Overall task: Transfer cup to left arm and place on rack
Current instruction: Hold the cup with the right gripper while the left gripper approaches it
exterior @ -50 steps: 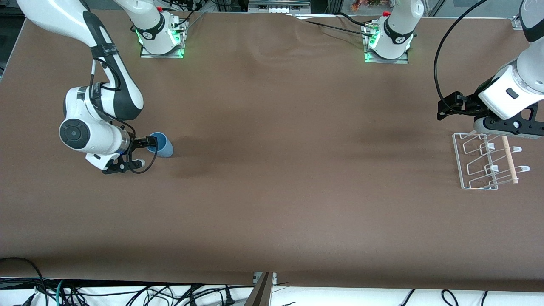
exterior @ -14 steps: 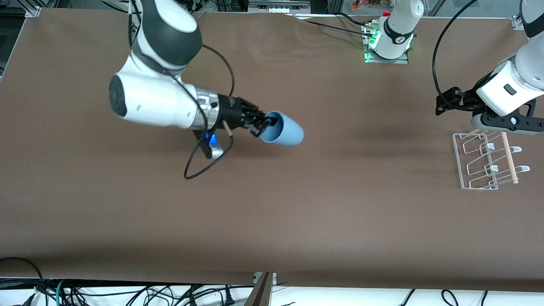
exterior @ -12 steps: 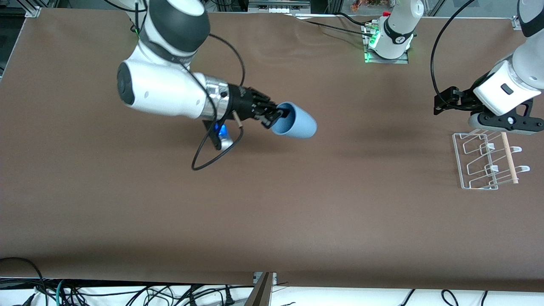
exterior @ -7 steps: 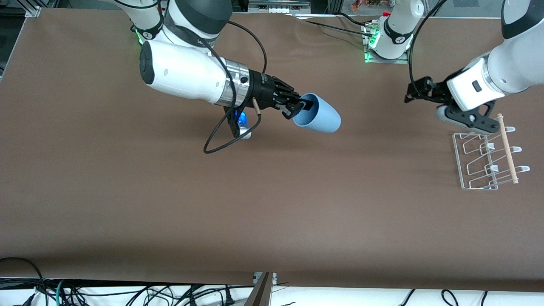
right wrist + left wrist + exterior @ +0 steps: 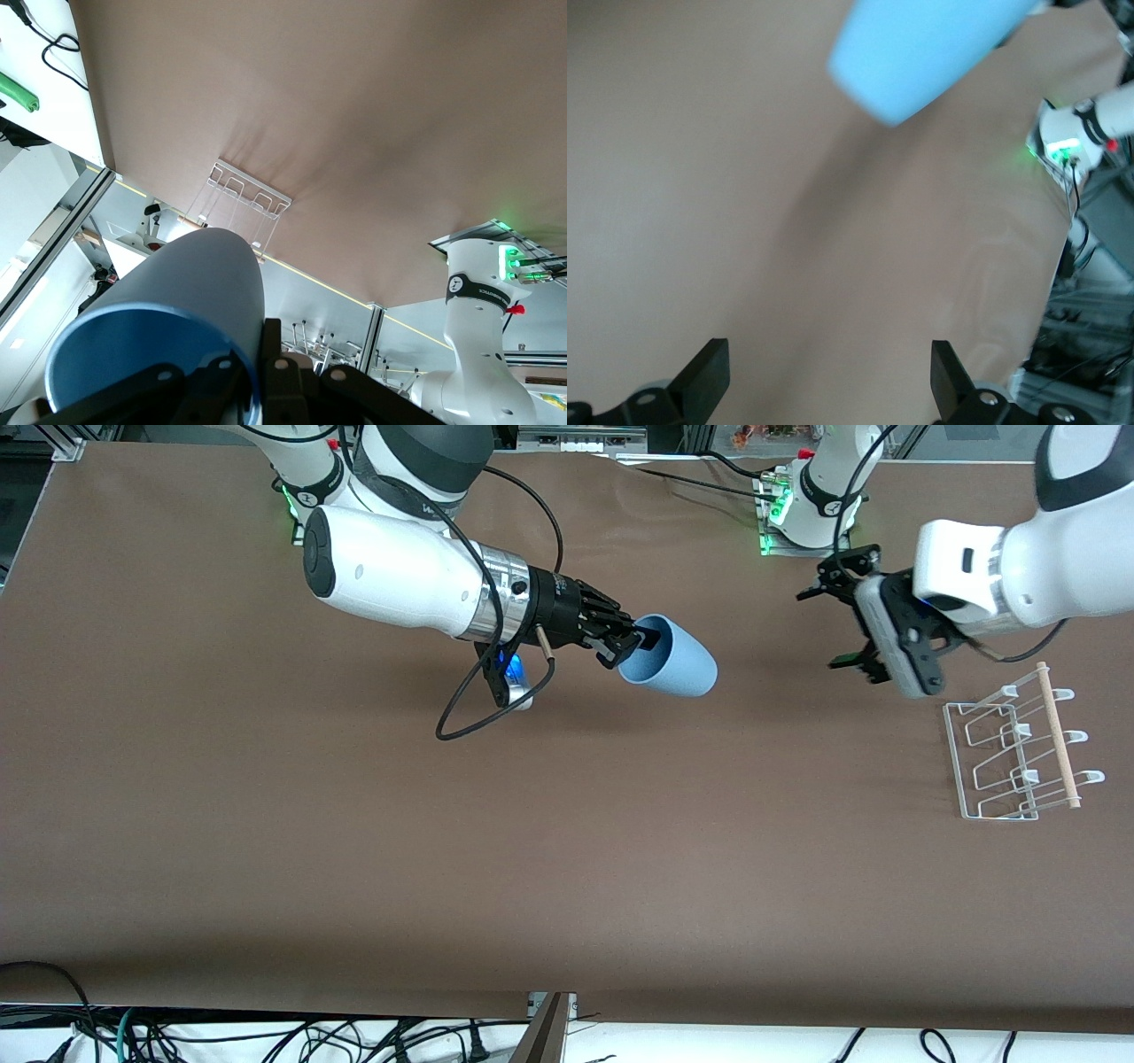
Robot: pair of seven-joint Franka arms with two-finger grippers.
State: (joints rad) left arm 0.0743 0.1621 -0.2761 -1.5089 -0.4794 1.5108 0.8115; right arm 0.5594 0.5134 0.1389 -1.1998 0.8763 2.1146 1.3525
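My left gripper grips the light-blue cup by its closed base end [image 5: 693,670] next, to place it on the white wire rack [image 5: 1005,766].
The light-blue cup [image 5: 675,662] hangs tilted in the air over the middle of the table. My right gripper [image 5: 640,640] is shut on its rim, one finger inside and one outside. The right wrist view shows the cup [image 5: 168,310] filling the space at that gripper [image 5: 261,359]. My left gripper [image 5: 828,627] is open and empty in the air, turned toward the cup, with a gap between them. In the left wrist view the cup [image 5: 921,49] lies ahead of the open left gripper [image 5: 827,376]. The white wire rack [image 5: 1005,766] stands at the left arm's end of the table.
The rack's wooden dowel [image 5: 1059,735] lies across its prongs. The rack also shows in the right wrist view [image 5: 248,199]. The arm bases [image 5: 811,505] stand along the table edge farthest from the front camera. A black cable loop [image 5: 478,708] hangs under the right wrist.
The right arm has lifted the cup from its end of the table and carried it to the middle. The left gripper has swung from over the rack toward the cup.
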